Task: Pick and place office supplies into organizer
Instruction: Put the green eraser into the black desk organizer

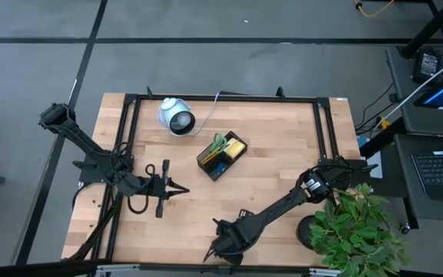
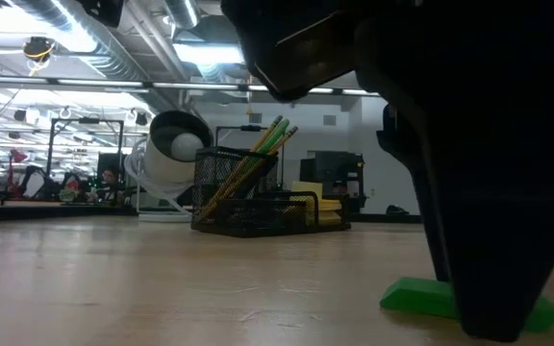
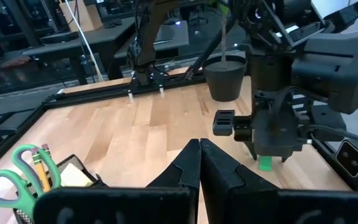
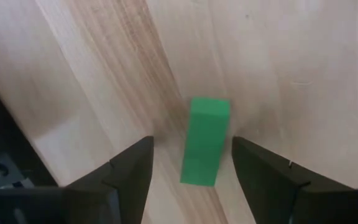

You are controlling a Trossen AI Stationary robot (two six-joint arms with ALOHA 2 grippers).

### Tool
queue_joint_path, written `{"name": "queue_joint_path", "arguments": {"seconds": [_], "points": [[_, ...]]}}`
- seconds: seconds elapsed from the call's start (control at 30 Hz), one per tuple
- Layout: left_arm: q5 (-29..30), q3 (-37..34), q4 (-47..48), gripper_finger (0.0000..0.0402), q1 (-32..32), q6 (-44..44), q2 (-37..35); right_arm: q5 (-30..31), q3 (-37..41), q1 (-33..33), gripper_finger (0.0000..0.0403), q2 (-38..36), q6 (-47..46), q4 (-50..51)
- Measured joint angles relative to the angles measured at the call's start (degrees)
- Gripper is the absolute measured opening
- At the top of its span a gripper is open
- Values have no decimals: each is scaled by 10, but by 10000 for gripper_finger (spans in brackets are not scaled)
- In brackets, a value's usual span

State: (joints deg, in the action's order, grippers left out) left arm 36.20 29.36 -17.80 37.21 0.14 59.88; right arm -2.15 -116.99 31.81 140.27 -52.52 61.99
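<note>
My right gripper closes on the green block now. My fingers reach down beside the block's long sides above the wood, so closing now would catch the block.
The small green block (image 4: pixel 204 149) lies flat on the wood near the table's near edge. My right gripper (image 4: pixel 192 149) hangs over it, pointing down and open, with one finger on each side and a gap to both. The low view shows the green block (image 2: pixel 421 296) partly behind that gripper (image 2: pixel 493 240). The black organizer (image 1: pixel 223 155) stands at mid-table and holds the green-handled scissors (image 3: pixel 14 177), pencils (image 3: pixel 41 163) and the yellow sticky-note pad (image 3: pixel 73 177). My left gripper (image 1: pixel 183 189) waits shut left of the organizer.
A white round device (image 1: pixel 175 117) with a cable sits at the far edge. A potted plant (image 1: pixel 356 231) stands by the table's right near corner. Black frame rails (image 1: pixel 221 98) run along the table's edges. Bare wood lies between the block and the organizer.
</note>
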Motion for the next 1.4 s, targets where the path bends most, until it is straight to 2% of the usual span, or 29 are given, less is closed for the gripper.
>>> {"name": "queue_joint_path", "arguments": {"seconds": [0.23,0.57,0.9,1.2,1.4], "points": [[-2,0,0,2,0,0,0,-28,1,-13,209,1,-8,-5],[-2,0,0,2,3,-4,0,-26,1,-17,127,1,-10,-7],[-2,0,0,2,3,-9,0,-25,1,-17,76,1,-8,0],[-2,0,0,2,3,-9,0,-26,0,-17,71,0,-5,3],[-2,0,0,2,3,-9,0,-21,-41,-17,66,7,9,40]]}}
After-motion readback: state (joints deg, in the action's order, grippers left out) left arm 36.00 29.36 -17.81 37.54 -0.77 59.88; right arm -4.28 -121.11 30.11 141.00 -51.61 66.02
